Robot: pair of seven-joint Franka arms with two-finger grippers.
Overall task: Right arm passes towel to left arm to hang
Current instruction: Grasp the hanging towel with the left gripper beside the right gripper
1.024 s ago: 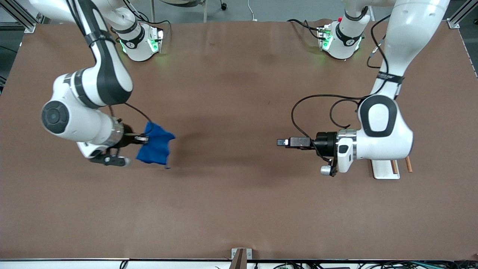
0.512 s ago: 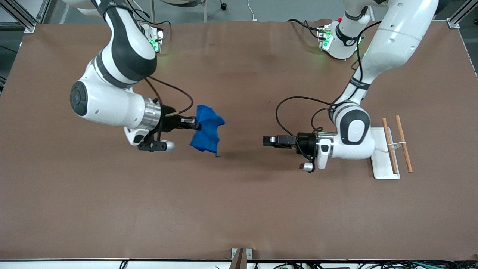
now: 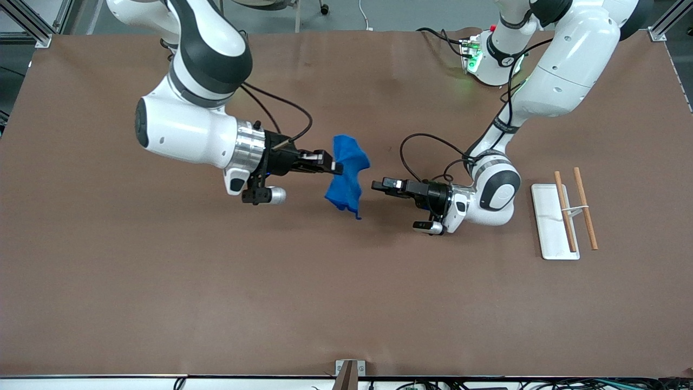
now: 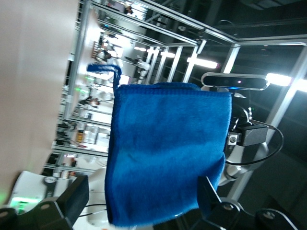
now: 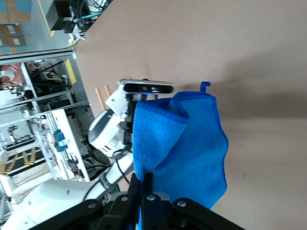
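The blue towel's hanging loop (image 4: 106, 70) should stay free to hang. My left gripper should hold the towel by its hemmed edge (image 4: 111, 172).
My right gripper (image 3: 334, 165) is shut on the upper edge of the bright blue towel (image 3: 346, 173), which hangs bunched in the air over the middle of the table. In the right wrist view the shut fingers (image 5: 147, 184) pinch the towel (image 5: 187, 148). My left gripper (image 3: 377, 186) is open and points at the towel, with a small gap between them. In the left wrist view the towel (image 4: 168, 153) fills the space just ahead of my left gripper (image 4: 141, 191), whose fingers stand wide apart.
A white rack tray (image 3: 544, 216) with two wooden rods (image 3: 586, 208) across a wire stand lies toward the left arm's end of the table. The brown table top (image 3: 325, 303) is bare elsewhere. The left arm's wrist camera (image 5: 146, 87) shows in the right wrist view.
The right arm has carried the towel toward the middle of the table. The left arm has moved off the rack tray toward the towel, closing the gap between the grippers.
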